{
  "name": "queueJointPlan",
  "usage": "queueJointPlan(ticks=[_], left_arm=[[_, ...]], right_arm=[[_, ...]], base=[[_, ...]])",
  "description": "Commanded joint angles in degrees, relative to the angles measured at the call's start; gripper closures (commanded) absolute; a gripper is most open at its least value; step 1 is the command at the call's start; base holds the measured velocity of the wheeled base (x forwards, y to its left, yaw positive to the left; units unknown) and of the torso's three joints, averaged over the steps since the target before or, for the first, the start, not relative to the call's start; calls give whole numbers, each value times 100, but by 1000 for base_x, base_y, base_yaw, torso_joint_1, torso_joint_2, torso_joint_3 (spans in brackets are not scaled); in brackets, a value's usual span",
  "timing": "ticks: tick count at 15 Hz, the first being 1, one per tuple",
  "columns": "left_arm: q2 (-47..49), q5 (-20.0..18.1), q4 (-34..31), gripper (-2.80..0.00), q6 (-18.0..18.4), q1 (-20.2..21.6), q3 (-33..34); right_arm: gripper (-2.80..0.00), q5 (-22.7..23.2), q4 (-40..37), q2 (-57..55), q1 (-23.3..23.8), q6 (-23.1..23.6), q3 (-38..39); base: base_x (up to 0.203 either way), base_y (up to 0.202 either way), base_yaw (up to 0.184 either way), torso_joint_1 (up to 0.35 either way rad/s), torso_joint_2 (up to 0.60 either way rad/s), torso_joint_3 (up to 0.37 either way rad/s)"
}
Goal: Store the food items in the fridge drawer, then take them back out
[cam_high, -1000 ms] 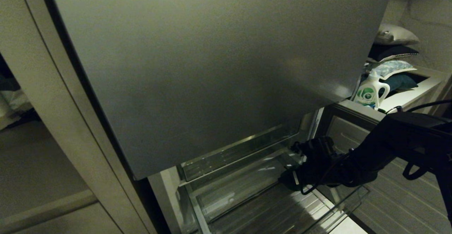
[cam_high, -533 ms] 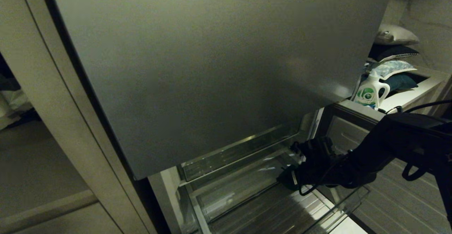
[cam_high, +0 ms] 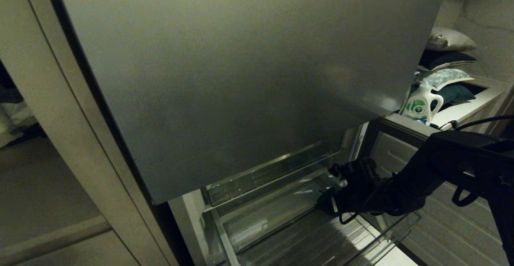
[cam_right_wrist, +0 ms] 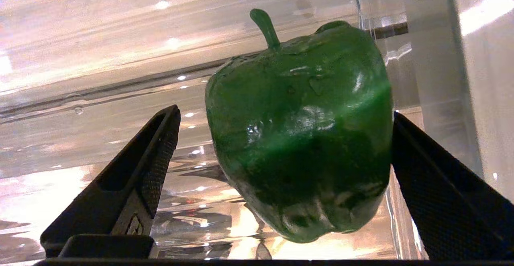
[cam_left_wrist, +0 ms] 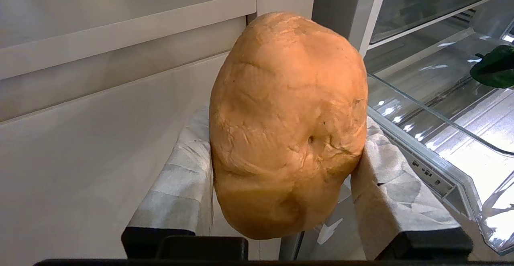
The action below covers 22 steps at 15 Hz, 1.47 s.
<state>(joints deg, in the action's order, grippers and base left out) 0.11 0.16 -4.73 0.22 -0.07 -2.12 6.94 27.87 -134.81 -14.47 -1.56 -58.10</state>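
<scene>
My fingers reach down on both sides of the green pepper [cam_right_wrist: 301, 129], so it is time for my right gripper to close on the pepper.
The orange-tan lumpy potato [cam_left_wrist: 287, 121] is pinched between the cloth-wrapped fingers [cam_left_wrist: 180, 177] of my left gripper [cam_left_wrist: 281, 137], held beside the grey fridge and outside the head view. The glossy green pepper [cam_right_wrist: 301, 129] sits on the ribbed floor of the clear fridge drawer [cam_high: 385, 234]. My right gripper [cam_right_wrist: 285, 115] is open around it: one finger stands clear of the pepper, the other is right against it. In the head view the right gripper [cam_high: 327, 202] reaches down into the pulled-out drawer. From the left wrist view the pepper [cam_left_wrist: 494, 71] shows inside the drawer [cam_left_wrist: 441, 117].
The large grey fridge door [cam_high: 241, 77] hangs over the drawer. A shallower clear tray [cam_high: 261, 177] lies behind and above the drawer. A white detergent bottle [cam_high: 419, 103] and folded cushions stand on a counter at the right. Pale cabinet panels [cam_left_wrist: 100, 97] are beside the left gripper.
The right forearm has sunk very slightly in the head view. The gripper stays in the drawer and nothing else has moved.
</scene>
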Motion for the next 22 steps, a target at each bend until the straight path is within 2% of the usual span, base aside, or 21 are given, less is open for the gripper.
queueJointPlan(ticks=[1,3,11,12,13,19,22], left_arm=[[-2,2,-2,0,-4,-1,-8],[-2,2,-2,0,-3,-1,-6],[-2,2,-2,0,-3,-1,-7],[-2,2,-2,0,3,0,1],[-2,2,-2,0,-3,-1,1],[-2,2,-2,0,4,-1,1],[-2,2,-2,0,3,-1,-8]], right_arm=[[-280,-1,129,-66,-3,-2,-8],[-280,-75,427,-150,-12,-2,26],[-280,-96,448,-160,-12,-72,44],[-80,-96,448,-160,-12,-72,44],[0,-96,439,-160,-12,-72,44],[0,-119,421,-142,-17,-81,44],[0,-163,420,263,-24,-85,106]], base=[[0,0,0,0,0,0],[0,0,0,0,0,0],[0,0,0,0,0,0],[0,0,0,0,0,0],[0,0,0,0,0,0],[0,0,0,0,0,0],[0,0,0,0,0,0]])
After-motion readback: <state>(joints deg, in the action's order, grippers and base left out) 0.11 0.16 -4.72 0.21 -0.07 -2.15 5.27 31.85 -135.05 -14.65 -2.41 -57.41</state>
